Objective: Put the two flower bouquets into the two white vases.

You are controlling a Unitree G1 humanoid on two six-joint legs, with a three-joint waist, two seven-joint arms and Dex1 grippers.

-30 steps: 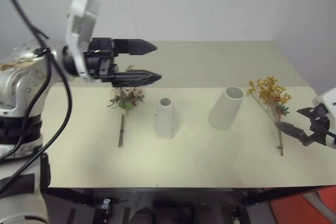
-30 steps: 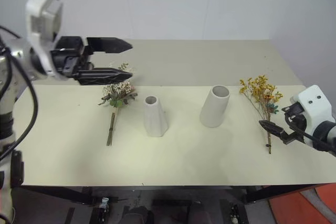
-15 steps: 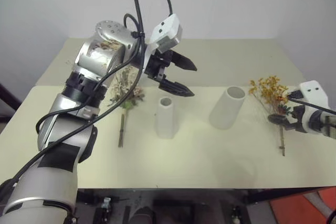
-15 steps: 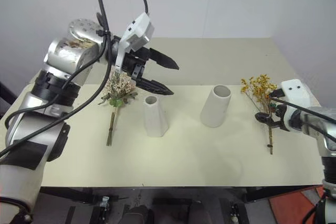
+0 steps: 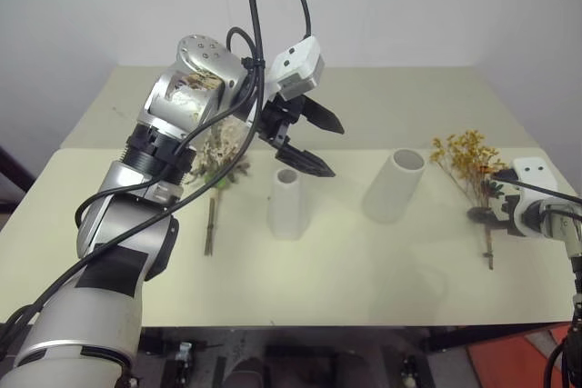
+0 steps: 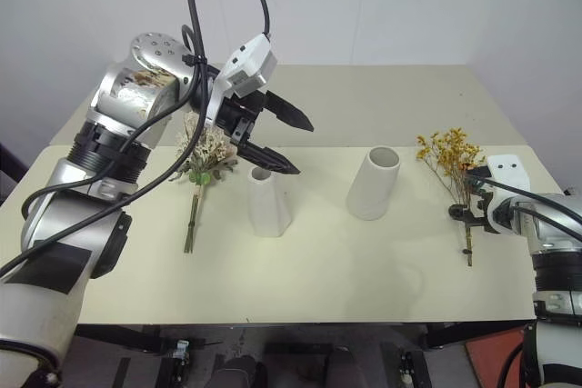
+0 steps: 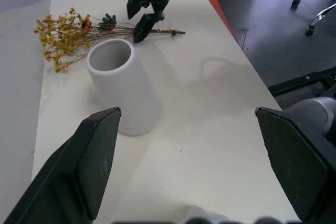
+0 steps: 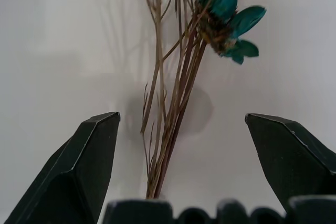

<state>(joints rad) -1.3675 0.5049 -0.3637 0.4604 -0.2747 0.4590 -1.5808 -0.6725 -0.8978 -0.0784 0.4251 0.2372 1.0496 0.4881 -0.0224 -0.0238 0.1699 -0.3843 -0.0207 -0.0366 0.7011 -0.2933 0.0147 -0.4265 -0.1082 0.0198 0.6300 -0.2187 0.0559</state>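
Observation:
The yellow-orange bouquet's blossoms fan out wider than my right gripper's fingers can close around, so I should grab the bouquet by its thin brown stems next.
The yellow-orange bouquet (image 5: 468, 163) lies flat at the table's right end. My right gripper (image 8: 181, 119) is open and low over its thin brown stems (image 8: 170, 129), one finger on each side. The cream-white-pink bouquet (image 6: 205, 156) lies at the left, partly behind my left arm. Between the bouquets stand the narrow cone vase (image 5: 286, 204) and the wider slanted vase (image 5: 393, 186). My left gripper (image 5: 336, 150) hangs open and empty in the air just above the cone vase, pointing right toward the wide vase (image 7: 123, 85).
The table (image 5: 346, 288) is two cream tops joined by a seam, with its front edge near me. A black cable (image 5: 259, 6) loops over my left arm. On the floor past the table's right end are an orange-red patch (image 5: 532, 365) and an office chair (image 7: 315, 3).
My left gripper swung from the table's left to above the cone vase, then held still. My right gripper came forward and down onto the yellow bouquet's stems.

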